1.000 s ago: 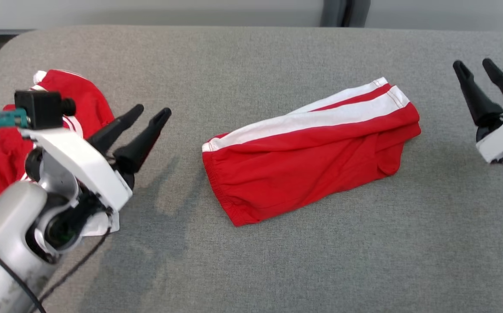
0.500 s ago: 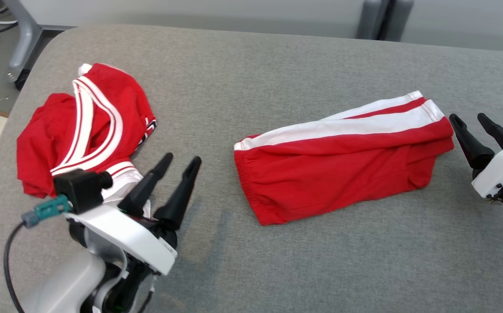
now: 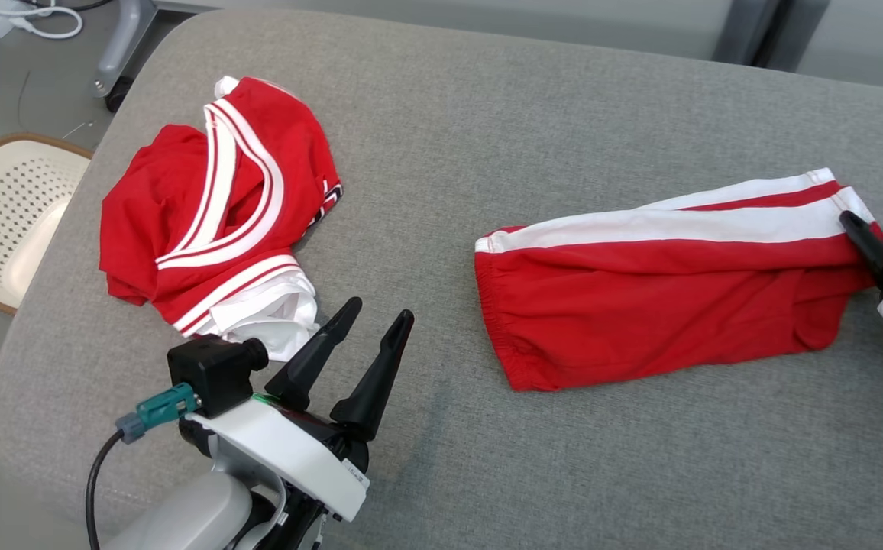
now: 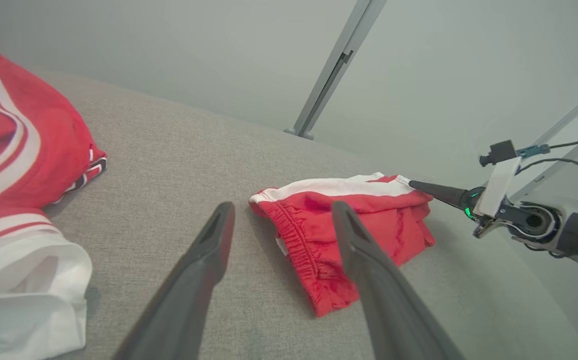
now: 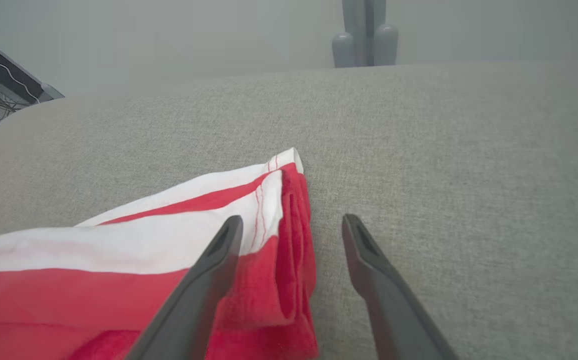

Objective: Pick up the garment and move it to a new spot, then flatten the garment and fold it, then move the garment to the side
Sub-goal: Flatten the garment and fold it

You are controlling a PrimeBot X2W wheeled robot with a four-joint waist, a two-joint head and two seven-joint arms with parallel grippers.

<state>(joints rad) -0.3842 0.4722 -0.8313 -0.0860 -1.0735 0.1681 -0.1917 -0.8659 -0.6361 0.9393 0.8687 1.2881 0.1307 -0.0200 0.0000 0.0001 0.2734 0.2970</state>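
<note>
My right gripper should next grab the shorts by the striped leg hem, to fold them over toward their elastic waistband.
The garment is a pair of red shorts with white side stripes, lying folded flat on the grey padded table. My right gripper is open at its right hem end. In the right wrist view the gripper has one finger over the striped hem and the other over the bare grey table top. My left gripper is open above the table, left of the elastic waistband, holding nothing.
A crumpled red jersey with white trim lies at the table's left end, just beyond my left gripper. A cream perforated basket stands off the table's left edge, and a grey frame leg beyond it.
The head camera has swung left, so the whole picture has shifted right. My right gripper has closed in on the shorts' right hem end. Both grippers stay open.
</note>
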